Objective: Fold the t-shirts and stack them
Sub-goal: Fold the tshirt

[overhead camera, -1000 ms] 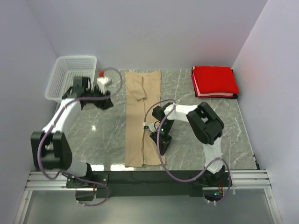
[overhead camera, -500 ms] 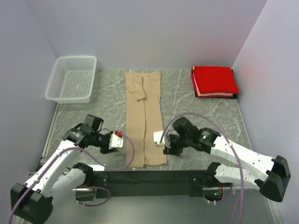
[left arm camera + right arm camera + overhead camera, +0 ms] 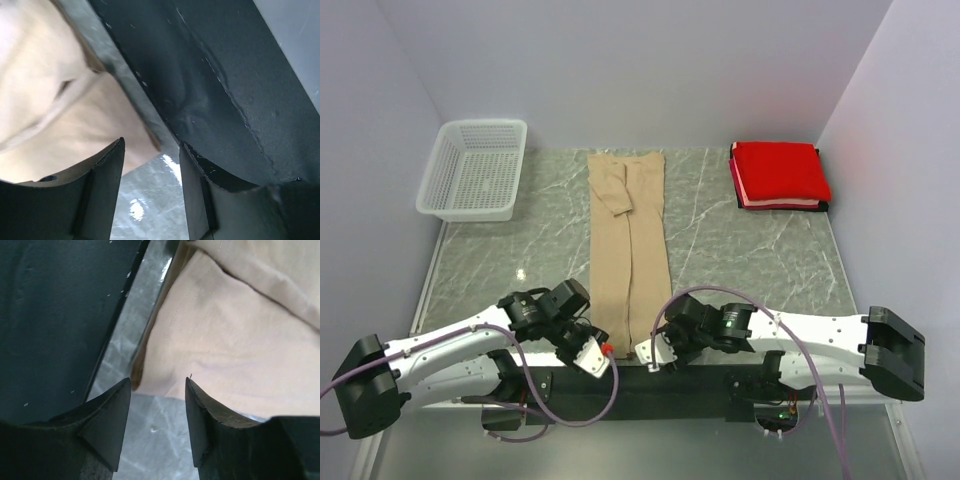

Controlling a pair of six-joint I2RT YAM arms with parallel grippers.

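My right gripper grabs the tan t-shirt's near hem corner next, while my left gripper grabs the other, to fold the tan t-shirt's near end evenly forward over the rest of it.
The tan t-shirt lies folded into a long narrow strip down the middle of the table, its hem at the near edge. The red t-shirt sits folded at the back right. My left gripper is low at the hem's near left corner, and my right gripper at the near right corner. In the left wrist view the left gripper is open, with the tan t-shirt's corner just ahead of the fingertips. The right gripper is open too, the tan t-shirt's corner just beyond its tips. Neither holds cloth.
A white mesh basket stands at the back left. A black strip runs along the table's near edge, close beside both grippers; it is the black strip in the left wrist view and the black strip in the right. Walls close in three sides.
The left arm swung from the basket down to the hem's near left corner. The right arm moved from beside the shirt's right edge to the near right corner and its jaws opened.
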